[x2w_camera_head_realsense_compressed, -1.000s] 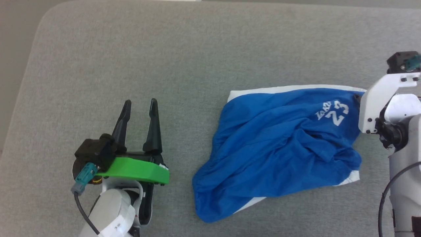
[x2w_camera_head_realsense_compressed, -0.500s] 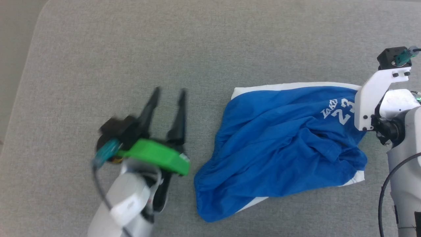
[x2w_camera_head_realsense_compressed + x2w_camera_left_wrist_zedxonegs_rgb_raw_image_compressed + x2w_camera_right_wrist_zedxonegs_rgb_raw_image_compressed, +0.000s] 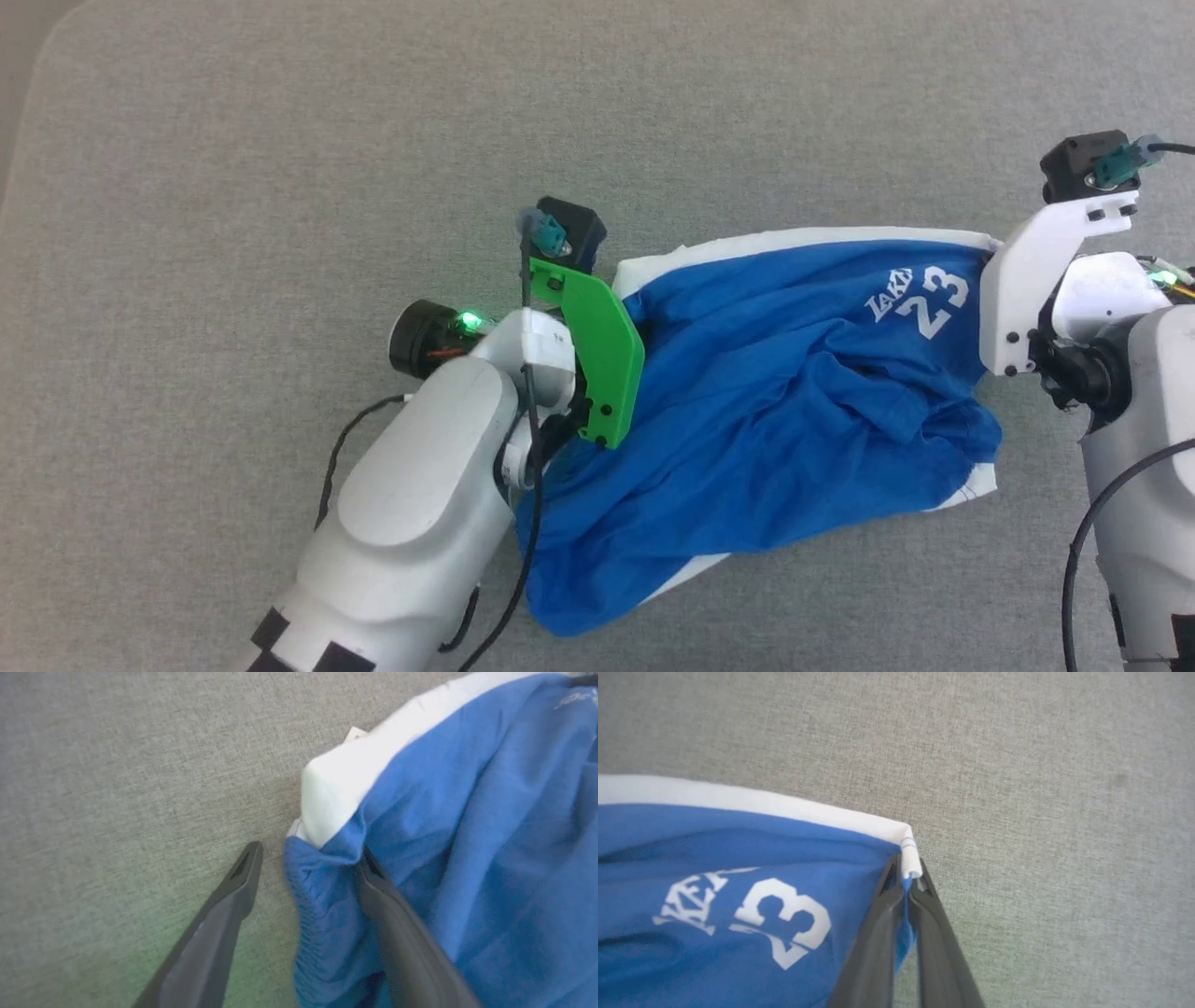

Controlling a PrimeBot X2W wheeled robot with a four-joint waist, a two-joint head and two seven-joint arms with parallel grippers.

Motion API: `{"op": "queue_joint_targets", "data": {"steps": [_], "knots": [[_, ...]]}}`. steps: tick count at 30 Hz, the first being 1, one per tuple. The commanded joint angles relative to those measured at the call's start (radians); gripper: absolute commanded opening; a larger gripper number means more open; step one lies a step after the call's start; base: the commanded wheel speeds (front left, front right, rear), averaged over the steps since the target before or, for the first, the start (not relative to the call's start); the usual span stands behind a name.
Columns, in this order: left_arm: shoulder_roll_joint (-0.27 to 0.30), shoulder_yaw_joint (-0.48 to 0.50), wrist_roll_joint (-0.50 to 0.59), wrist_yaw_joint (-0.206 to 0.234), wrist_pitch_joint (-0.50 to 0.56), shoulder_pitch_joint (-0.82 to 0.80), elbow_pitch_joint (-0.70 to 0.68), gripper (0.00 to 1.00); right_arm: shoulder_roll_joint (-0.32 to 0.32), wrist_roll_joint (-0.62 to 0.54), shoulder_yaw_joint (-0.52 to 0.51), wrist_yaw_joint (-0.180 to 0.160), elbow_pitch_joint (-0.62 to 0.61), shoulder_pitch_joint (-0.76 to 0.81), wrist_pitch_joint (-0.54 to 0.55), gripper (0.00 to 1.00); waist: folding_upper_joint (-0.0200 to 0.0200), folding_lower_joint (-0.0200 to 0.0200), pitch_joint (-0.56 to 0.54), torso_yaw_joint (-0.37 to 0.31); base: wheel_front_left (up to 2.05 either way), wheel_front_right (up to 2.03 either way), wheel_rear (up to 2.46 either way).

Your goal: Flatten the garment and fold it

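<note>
Next, my left gripper pinches the garment by its gathered waistband corner [image 3: 326, 857] to flatten the garment. That corner stands up between my fingers while the crumpled blue cloth lies slack.
The garment [image 3: 794, 401] is a pair of bright blue shorts with white side stripes and white "23" lettering, lying crumpled on the grey surface. In the left wrist view, my left gripper [image 3: 310, 851] is open and straddles the gathered edge of the garment [image 3: 490, 858], one finger on bare grey cloth and the other over the blue fabric. The green wrist bracket [image 3: 602, 345] hides those fingers in the head view. My right gripper [image 3: 906, 868] is shut on the garment [image 3: 714, 840] at its far right corner, where the white stripe ends.
The grey fabric-covered table [image 3: 280, 140] spreads wide to the left and beyond the garment, with a rounded corner at the upper left [image 3: 37, 65]. A black cable [image 3: 1088, 532] hangs beside my right arm.
My left arm has swung right and turned in to the garment's left edge. My right gripper has closed on the right corner. The head view has shifted a little.
</note>
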Motion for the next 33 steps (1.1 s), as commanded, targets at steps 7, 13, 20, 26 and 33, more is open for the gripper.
{"op": "queue_joint_targets", "data": {"steps": [7, 13, 20, 26, 33], "knots": [[-0.006, -0.005, -0.018, -0.008, -0.022, -0.016, 0.07, 0.0, -0.008, 0.026, 0.019, -0.001, -0.009, 0.007, -0.029, 0.0, -0.0001, -0.0001, 0.011, -0.018, 0.0, 0.0, 0.0], [-0.011, 0.045, -0.068, -0.01, -0.09, -0.006, 0.045, 0.0, -0.019, 0.047, 0.022, -0.001, -0.013, 0.017, -0.055, 0.0, -0.0001, -0.0001, -0.035, 0.0, 0.0, 0.0, 0.0], [0.033, 0.151, -0.108, -0.002, -0.152, -0.081, -0.029, 0.0, -0.028, 0.1, 0.023, -0.001, -0.048, -0.083, -0.093, 0.0, -0.0001, -0.0001, -0.091, 0.011, 0.0, 0.0, 0.0], [0.081, 0.224, -0.092, 0.005, -0.179, -0.289, -0.006, 0.0, 0.001, 0.145, 0.001, -0.001, -0.031, -0.316, -0.118, 0.0, -0.0001, -0.0001, -0.08, -0.005, 0.0, 0.0, 0.0], [0.12, 0.265, -0.017, -0.002, -0.309, -0.592, 0.084, 0.0, 0.087, 0.132, -0.096, -0.001, 0.054, -0.614, -0.203, 0.0, -0.0001, -0.0001, -0.015, -0.039, 0.0, 0.0, 0.0]]}}
